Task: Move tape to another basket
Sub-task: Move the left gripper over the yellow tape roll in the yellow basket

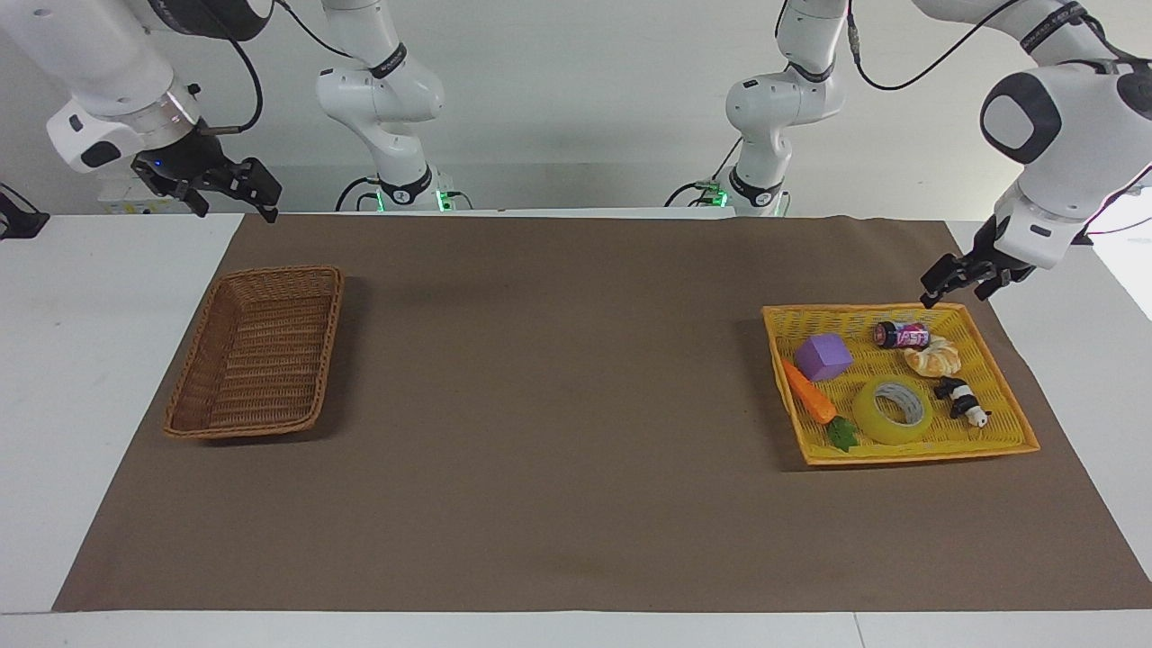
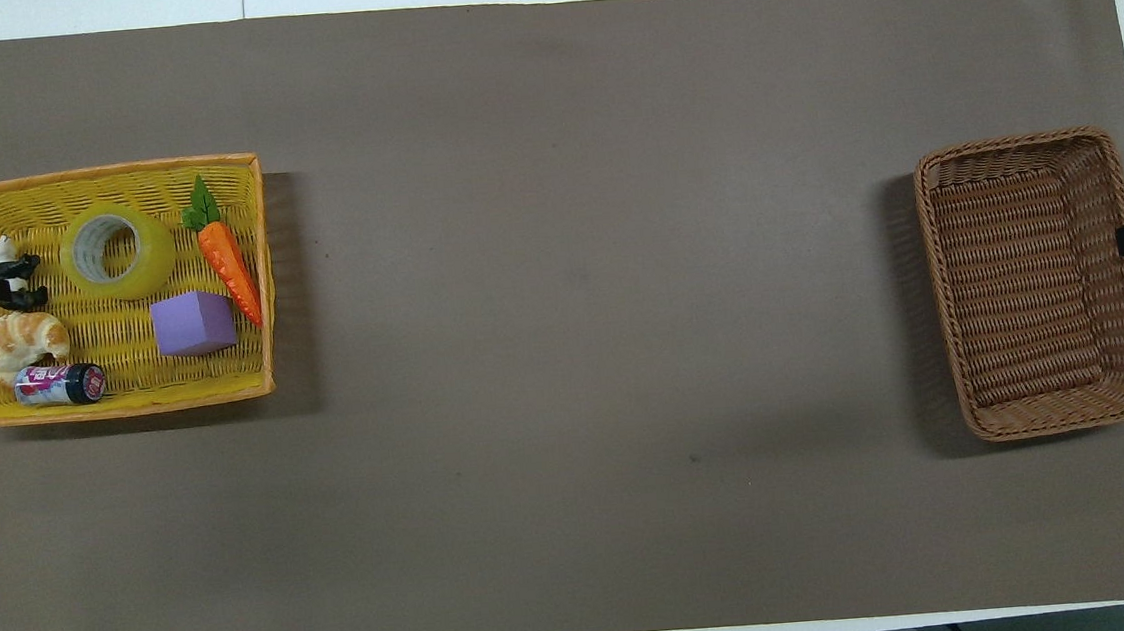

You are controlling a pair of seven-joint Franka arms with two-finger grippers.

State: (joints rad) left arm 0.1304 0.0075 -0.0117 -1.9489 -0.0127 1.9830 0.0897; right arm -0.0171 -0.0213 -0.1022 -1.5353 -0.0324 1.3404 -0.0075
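Observation:
The tape is wide across but open in the middle, so my left gripper will pinch it by one side of its ring (image 2: 160, 253) next.
The tape (image 1: 891, 410) is a yellow roll with a white core. It lies flat in the bright yellow basket (image 1: 909, 454) at the left arm's end, and also shows in the overhead view (image 2: 116, 252). The brown wicker basket (image 1: 256, 351) stands empty at the right arm's end and shows in the overhead view too (image 2: 1041, 283). My left gripper (image 1: 958, 292) is open and empty, in the air over the yellow basket's outer short side, near the panda figure, apart from the tape. My right gripper (image 1: 229, 193) is open and empty, and waits raised beside the brown basket.
The yellow basket also holds a purple cube (image 1: 823, 356), a toy carrot (image 1: 810, 405), a small can (image 1: 903, 335), a croissant (image 1: 933, 360) and a panda figure (image 1: 963, 402) beside the tape. A brown mat (image 1: 558, 405) covers the table between the baskets.

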